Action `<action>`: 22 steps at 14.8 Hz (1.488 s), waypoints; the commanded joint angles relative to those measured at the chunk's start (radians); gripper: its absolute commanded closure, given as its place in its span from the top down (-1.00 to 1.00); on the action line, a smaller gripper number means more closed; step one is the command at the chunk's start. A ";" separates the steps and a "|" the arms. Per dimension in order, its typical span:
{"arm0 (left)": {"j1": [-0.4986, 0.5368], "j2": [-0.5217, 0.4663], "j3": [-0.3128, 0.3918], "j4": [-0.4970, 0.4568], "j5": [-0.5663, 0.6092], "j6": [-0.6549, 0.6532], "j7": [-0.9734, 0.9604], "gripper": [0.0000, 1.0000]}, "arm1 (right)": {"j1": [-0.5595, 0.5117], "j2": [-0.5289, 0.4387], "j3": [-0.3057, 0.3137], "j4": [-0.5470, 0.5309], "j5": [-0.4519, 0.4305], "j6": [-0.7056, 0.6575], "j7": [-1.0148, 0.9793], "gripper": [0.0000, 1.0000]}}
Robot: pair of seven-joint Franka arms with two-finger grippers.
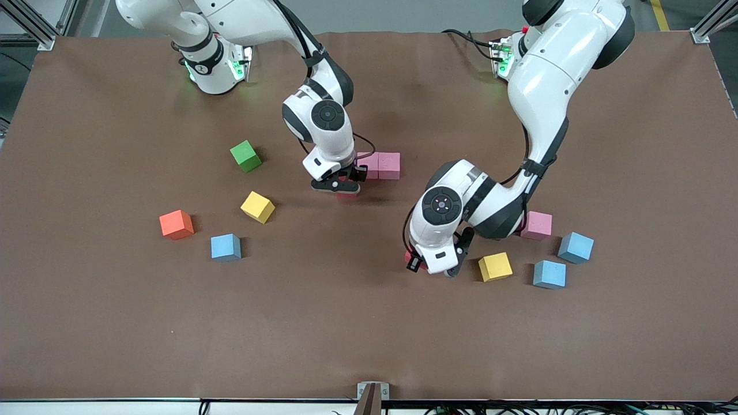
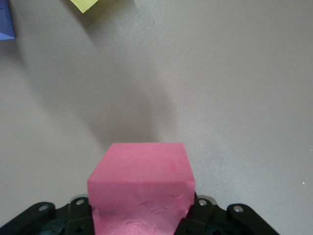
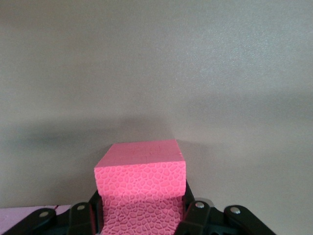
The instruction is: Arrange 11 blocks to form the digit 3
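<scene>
The red block's base (image 3: 141,226) is low on the tabletop in the right wrist view, so my right gripper should release the block.
My right gripper (image 1: 340,185) is shut on a red block (image 1: 347,194) (image 3: 140,191), low over the table beside two pink-looking blocks (image 1: 379,165) that touch in a row. My left gripper (image 1: 429,266) is shut on a pink block (image 1: 410,257) (image 2: 142,186), low beside a yellow block (image 1: 495,267). Loose blocks near it are a pink (image 1: 536,225) and two blue (image 1: 575,247) (image 1: 549,274). Toward the right arm's end lie a yellow (image 1: 258,207), an orange (image 1: 176,224) and a blue block (image 1: 226,247).
A green cube (image 1: 245,155) sits toward the right arm's end, farther from the front camera than the yellow block there. Brown table cloth (image 1: 346,323) covers the whole surface. The left wrist view shows corners of a yellow (image 2: 93,4) and a blue block (image 2: 5,19).
</scene>
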 commanded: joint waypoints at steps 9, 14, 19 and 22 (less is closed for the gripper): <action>0.000 -0.014 0.004 -0.007 0.018 0.001 0.001 -0.13 | 0.009 0.001 -0.008 -0.006 0.013 0.022 0.011 0.99; 0.001 -0.014 0.004 -0.007 0.018 0.001 0.001 -0.13 | 0.004 0.001 -0.010 0.003 0.010 0.011 0.002 1.00; 0.001 -0.014 0.006 -0.007 0.018 0.001 0.001 -0.13 | 0.004 -0.002 -0.011 -0.003 -0.001 0.004 -0.031 1.00; 0.003 -0.014 0.004 -0.007 0.018 0.001 0.001 -0.13 | 0.004 -0.006 -0.013 -0.003 -0.003 -0.018 -0.040 1.00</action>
